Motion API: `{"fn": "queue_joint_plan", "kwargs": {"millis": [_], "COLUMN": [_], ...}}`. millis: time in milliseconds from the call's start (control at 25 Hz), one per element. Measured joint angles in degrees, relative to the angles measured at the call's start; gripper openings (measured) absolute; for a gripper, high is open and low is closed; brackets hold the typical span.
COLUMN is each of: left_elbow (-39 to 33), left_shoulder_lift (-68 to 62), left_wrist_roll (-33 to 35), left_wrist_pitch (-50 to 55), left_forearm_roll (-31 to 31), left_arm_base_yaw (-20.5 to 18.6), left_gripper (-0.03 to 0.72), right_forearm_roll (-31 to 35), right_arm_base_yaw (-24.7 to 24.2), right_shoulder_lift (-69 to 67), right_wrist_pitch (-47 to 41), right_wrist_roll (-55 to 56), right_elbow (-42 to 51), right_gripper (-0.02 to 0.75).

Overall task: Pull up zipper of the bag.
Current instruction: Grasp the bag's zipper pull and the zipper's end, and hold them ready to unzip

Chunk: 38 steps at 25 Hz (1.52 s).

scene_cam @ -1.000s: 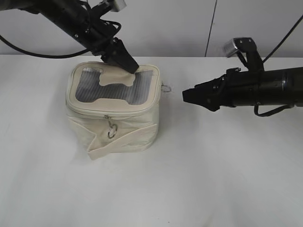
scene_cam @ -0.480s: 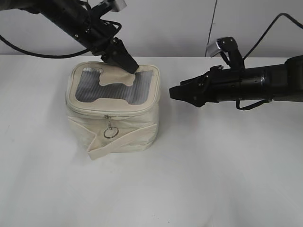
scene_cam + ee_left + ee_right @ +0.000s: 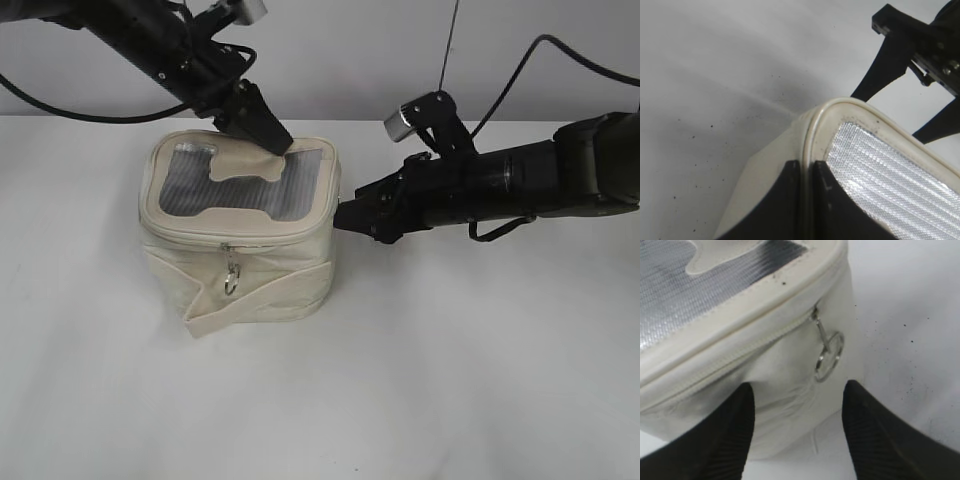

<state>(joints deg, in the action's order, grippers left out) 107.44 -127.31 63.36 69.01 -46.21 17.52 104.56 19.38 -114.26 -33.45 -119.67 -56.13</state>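
Observation:
My right gripper should pull up the bag's zipper (image 3: 765,340) next, so it needs to grab the second silver zipper pull by its ring (image 3: 829,356).
The cream bag (image 3: 270,285) stands on the table, its grey mesh window (image 3: 240,185) facing up. The zipper (image 3: 265,236) runs around the lid's rim. One silver ring pull (image 3: 231,281) hangs at the front. My left gripper (image 3: 277,146) is shut on the lid's rim at the back; the left wrist view shows its jaws (image 3: 806,167) pinching the rim beside the mesh (image 3: 880,165). My right gripper (image 3: 345,214) is open at the bag's right side. In the right wrist view its fingers (image 3: 797,390) sit just below the second ring pull (image 3: 829,356) on the zipper (image 3: 740,360), not touching it.
The bag's cream strap (image 3: 260,300) wraps around its lower front. The white table (image 3: 450,380) extends in front and to the right. A grey wall (image 3: 350,50) rises behind the table. The right arm's cable (image 3: 500,80) loops above it.
My right gripper has moved left, from well apart up to the bag's right side. The front ring pull has swung slightly. My left gripper has stayed on the rim.

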Motion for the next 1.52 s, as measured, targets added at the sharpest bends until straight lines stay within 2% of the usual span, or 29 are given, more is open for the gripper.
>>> {"fn": "queue_joint_plan", "kwargs": {"millis": [320,640,1040,1200,1280,1520], "left_elbow": [0.0,0.0,0.0,0.0,0.0,0.0], "left_shoulder_lift": [0.0,0.0,0.0,0.0,0.0,0.0], "left_wrist_roll": [-0.2,-0.7,-1.0,-1.0,-1.0,-1.5], "left_wrist_pitch": [0.0,-0.3,-0.4,-0.5,-0.5,-0.6], "left_forearm_roll": [0.0,0.4,0.4,0.4,0.4,0.4], "left_arm_base_yaw": [0.0,-0.1,-0.1,-0.1,-0.1,0.1], "left_gripper": [0.042,0.041,0.041,0.041,0.041,0.041], "right_forearm_roll": [-0.1,0.0,-0.1,0.0,-0.4,-15.2], "right_arm_base_yaw": [1.8,2.5,2.8,3.1,3.1,3.2], "right_shoulder_lift": [0.0,-3.9,-5.5,-5.5,-5.5,-2.8], "right_wrist_pitch": [5.3,6.4,7.0,6.7,6.7,7.4], "right_wrist_roll": [-0.1,0.6,0.7,0.9,3.3,22.4], "right_elbow": [-3.4,-6.1,-9.5,-9.7,-9.7,-7.2], "right_gripper": [0.442,0.414,0.286,0.066,0.029,0.019]}}
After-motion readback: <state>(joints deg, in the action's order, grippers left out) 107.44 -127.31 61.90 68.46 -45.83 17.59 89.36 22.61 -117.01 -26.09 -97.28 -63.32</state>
